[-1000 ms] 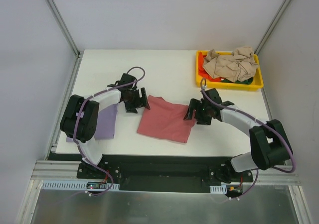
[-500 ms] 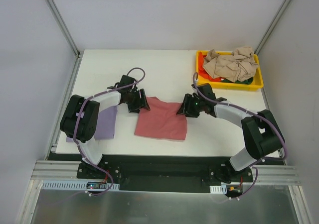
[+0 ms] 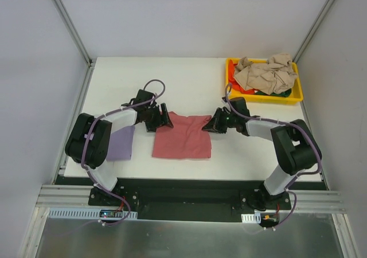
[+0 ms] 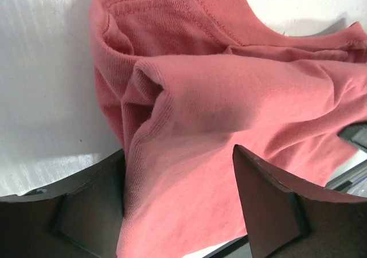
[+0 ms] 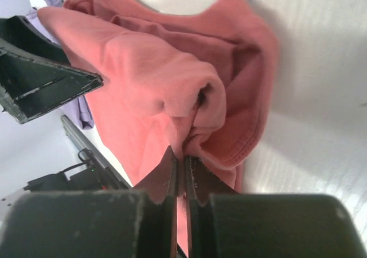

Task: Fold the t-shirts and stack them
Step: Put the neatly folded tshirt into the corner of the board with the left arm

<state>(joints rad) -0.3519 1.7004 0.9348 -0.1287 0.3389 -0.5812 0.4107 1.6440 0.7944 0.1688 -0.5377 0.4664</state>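
Observation:
My left gripper picks up the red-pink t-shirt's bunched corner (image 3: 164, 124) (image 4: 148, 136) nearest the lavender t-shirt next, so the red-pink t-shirt's body stays free to stack there.
The dusty red-pink t-shirt (image 3: 182, 137) lies partly folded mid-table, its two upper corners bunched up. My right gripper (image 3: 211, 124) is at its upper right corner, shut on a pinch of the red-pink cloth (image 5: 149, 69); the jaws (image 5: 184, 155) meet on a fold. My left gripper (image 3: 162, 120) is at the upper left corner. Its fingers stand wide apart astride a ridge of the shirt (image 4: 229, 97), so it (image 4: 178, 155) is open. A lavender t-shirt (image 3: 119, 143) lies flat at the left, under the left arm.
A yellow tray (image 3: 264, 99) stands at the back right, holding a crumpled beige t-shirt (image 3: 264, 74) over a red one (image 3: 232, 71) and a dark green one (image 3: 287, 90). The table's near edge runs just below the red-pink shirt.
My right gripper has moved left to the shirt's upper right corner and shut on it. The shirt has been pushed narrower and squarer. The left gripper has shifted only slightly.

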